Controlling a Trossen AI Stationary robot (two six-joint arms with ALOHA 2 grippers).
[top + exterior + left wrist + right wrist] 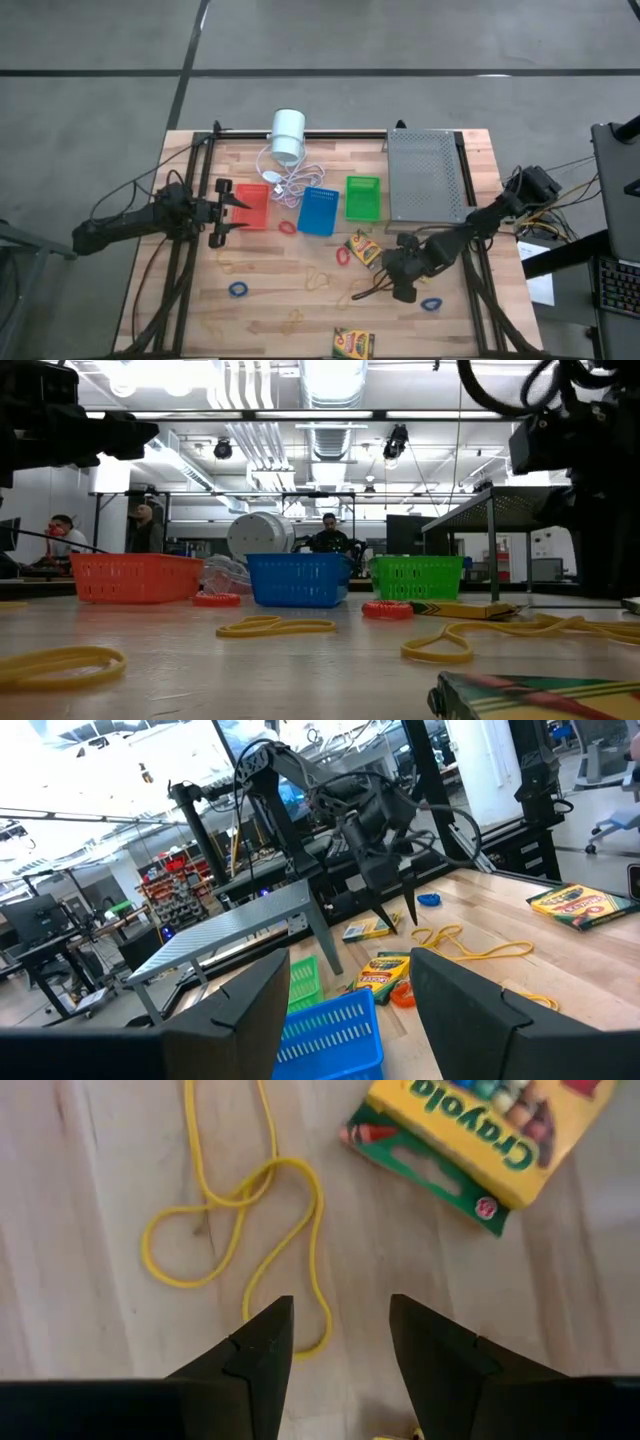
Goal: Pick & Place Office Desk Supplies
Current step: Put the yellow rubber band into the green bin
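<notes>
My right gripper should next take hold of the yellow rubber band by the band's looped end and then put it in the green basket.
My right gripper points steeply down, open, just above a yellow rubber band lying flat on the wood; the band's near loop lies by one fingertip. A crayon box lies flat beyond it. Red-orange, blue and green baskets stand in a row mid-table. My left gripper waits level and open at the red-orange basket's left side. A second crayon box lies at the near edge.
A grey perforated tray stands at the far right, a white cylinder with coiled cord at the far middle. Red bands, blue bands and more yellow bands are scattered over the near half.
</notes>
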